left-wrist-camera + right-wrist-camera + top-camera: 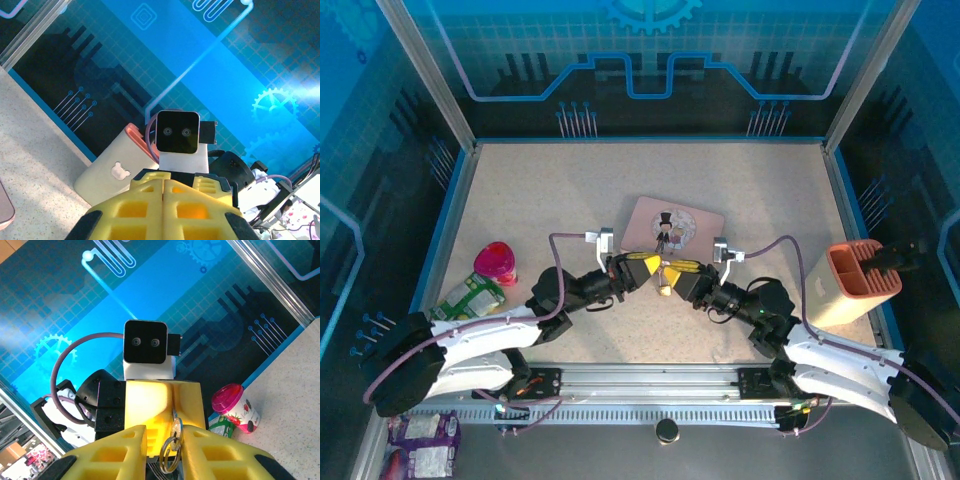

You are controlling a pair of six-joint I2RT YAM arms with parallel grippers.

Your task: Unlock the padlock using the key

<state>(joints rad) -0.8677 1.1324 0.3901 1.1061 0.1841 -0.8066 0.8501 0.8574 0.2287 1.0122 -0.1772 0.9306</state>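
Note:
The robot's right gripper should next grab the key by its ringed head, so the blade stays free to go into the padlock.
Both grippers meet tip to tip at the table's middle. My left gripper has its yellow fingers pressed together. The key, silvery with a split ring hanging from its head, has its blade pinched in their seam. My right gripper faces it with a small gap between its fingers. The key's head and ring sit in that gap, close to the right-hand finger. A small brass-brown spot just below the meeting fingertips looks like the padlock; I cannot tell what holds it.
The pink picture tin lies just behind the grippers. A cream caddy with an orange rim stands at the right edge. A pink-lidded cup and a green packet sit at the left.

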